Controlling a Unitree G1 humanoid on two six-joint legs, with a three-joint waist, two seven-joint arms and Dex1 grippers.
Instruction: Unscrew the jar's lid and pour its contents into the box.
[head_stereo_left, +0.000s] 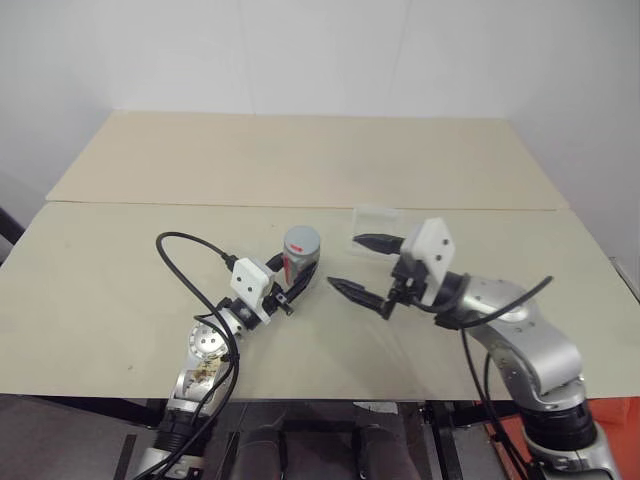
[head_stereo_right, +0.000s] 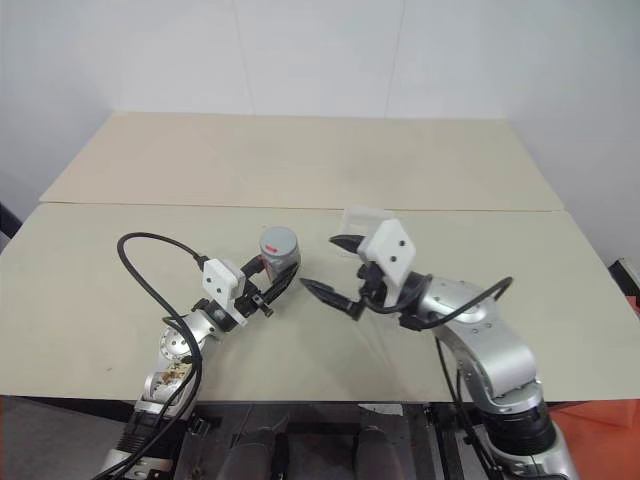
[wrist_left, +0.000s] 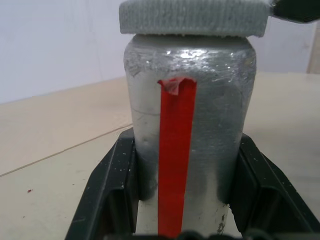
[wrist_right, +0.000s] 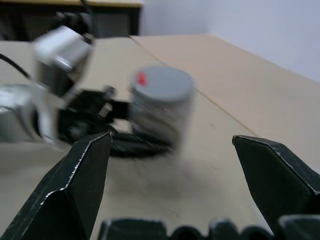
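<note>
Next, my right gripper grabs the lid by its round side (head_stereo_left: 302, 251) (wrist_right: 162, 97), above my left gripper's fingers, since these already wrap the jar's body.
The silver-grey jar (head_stereo_left: 301, 254) is upright near the table's middle, its grey lid (head_stereo_left: 302, 240) on top with a small red mark. My left gripper (head_stereo_left: 290, 284) is shut on the jar's body; the left wrist view shows both black fingers (wrist_left: 117, 185) pressed against the jar (wrist_left: 190, 125), which bears a red tape strip, under the lid (wrist_left: 192, 17). My right gripper (head_stereo_left: 364, 267) stands open just right of the jar, pointing toward it, with nothing between its fingers. The right wrist view looks at the jar (wrist_right: 161, 110) ahead. The transparent box (head_stereo_left: 375, 217) lies on the table behind the right gripper.
The pale table (head_stereo_left: 300, 160) stretches far back to a white wall, with a seam across it. A black cable (head_stereo_left: 190, 270) loops from the left arm over the table's near left part.
</note>
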